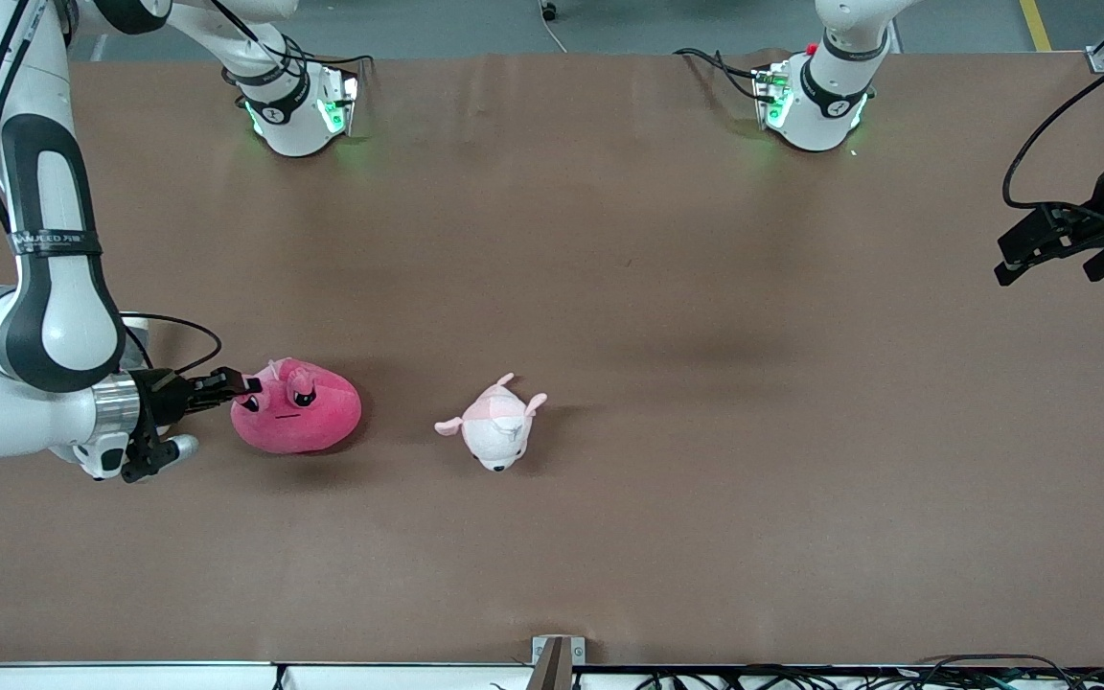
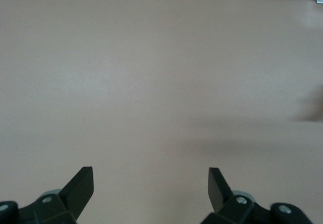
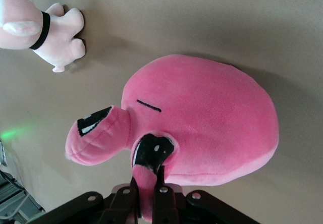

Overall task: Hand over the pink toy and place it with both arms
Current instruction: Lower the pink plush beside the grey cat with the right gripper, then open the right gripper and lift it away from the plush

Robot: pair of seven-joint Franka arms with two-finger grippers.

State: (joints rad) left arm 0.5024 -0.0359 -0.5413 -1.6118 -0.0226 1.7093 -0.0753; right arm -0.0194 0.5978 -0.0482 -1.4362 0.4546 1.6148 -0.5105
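Observation:
The pink toy's lower edge (image 1: 297,447) sits on the brown tabletop and the toy would lie there, so it is now time for my right gripper to release it.
The pink toy (image 1: 298,407), a round magenta plush with black eyes, lies on the brown table toward the right arm's end. My right gripper (image 1: 243,387) is low at the toy's edge and shut on one of its small ear-like flaps. The right wrist view shows the toy (image 3: 212,125) close up, with the flap pinched between the closed fingers (image 3: 162,196). My left gripper (image 1: 1055,254) hangs open and empty over the left arm's end of the table. Its wrist view shows only bare table between the spread fingertips (image 2: 218,181).
A smaller pale pink-and-white plush animal (image 1: 497,426) lies beside the pink toy, nearer the table's middle; it also shows in the right wrist view (image 3: 38,30). The brown table (image 1: 705,287) spreads wide around both. A metal bracket (image 1: 557,656) sits at the table's near edge.

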